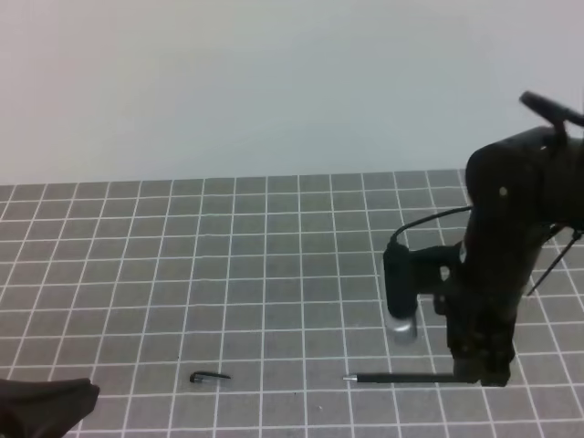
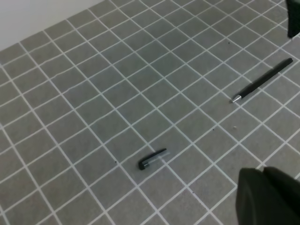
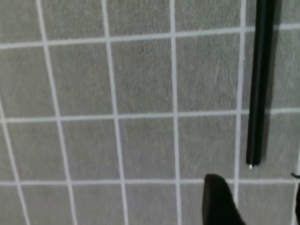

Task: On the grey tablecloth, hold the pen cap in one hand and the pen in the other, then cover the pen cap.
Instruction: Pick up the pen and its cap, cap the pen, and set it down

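Observation:
I should grab the pen by its back end (image 1: 447,378) with my right gripper next. Then the pen's silvery tip (image 1: 350,377) stays free to go into the pen cap.
The pen cap (image 1: 208,377) lies on the grey tablecloth (image 1: 228,274) at the front left, short and black with a thin clip; it also shows in the left wrist view (image 2: 152,159). The pen (image 1: 401,377) lies flat to its right, silvery tip towards the cap; it also shows in the left wrist view (image 2: 262,80). My right gripper (image 1: 479,370) is low over the pen's rear end, open, with the fingers (image 3: 218,199) apart and the pen (image 3: 260,79) ending just short of the gap. My left gripper (image 2: 263,187) hangs at the front left corner (image 1: 82,394), away from the cap, fingers together and empty.
A plain pale wall (image 1: 274,82) rises behind the cloth's far edge. The right arm's dark body (image 1: 520,219) and its silver-ended wrist camera (image 1: 400,292) stand over the right side of the cloth.

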You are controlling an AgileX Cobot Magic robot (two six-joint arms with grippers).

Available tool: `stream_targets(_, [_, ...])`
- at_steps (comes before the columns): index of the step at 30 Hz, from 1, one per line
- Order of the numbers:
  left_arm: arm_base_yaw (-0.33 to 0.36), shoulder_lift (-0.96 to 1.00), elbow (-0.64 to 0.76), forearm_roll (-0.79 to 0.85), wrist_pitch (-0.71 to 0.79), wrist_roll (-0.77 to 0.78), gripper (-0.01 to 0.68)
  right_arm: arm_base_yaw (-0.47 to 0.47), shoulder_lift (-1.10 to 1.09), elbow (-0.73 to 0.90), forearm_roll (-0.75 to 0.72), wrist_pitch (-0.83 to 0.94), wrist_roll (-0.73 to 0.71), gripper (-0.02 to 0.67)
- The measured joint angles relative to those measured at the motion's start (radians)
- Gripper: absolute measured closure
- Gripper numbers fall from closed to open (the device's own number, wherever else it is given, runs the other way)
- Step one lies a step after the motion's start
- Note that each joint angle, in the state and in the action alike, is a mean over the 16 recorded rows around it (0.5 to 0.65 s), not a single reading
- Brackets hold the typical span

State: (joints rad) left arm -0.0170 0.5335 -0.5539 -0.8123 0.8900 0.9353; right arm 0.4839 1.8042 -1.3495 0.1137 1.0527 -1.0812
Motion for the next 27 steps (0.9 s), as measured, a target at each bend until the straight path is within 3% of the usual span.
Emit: stream_targets(27, [0.0,0.0,0.0,-0.001,0.039,0.004,0.673,0.023,0.185,-0.007,-0.084,-0.117,-0.047,0.3])
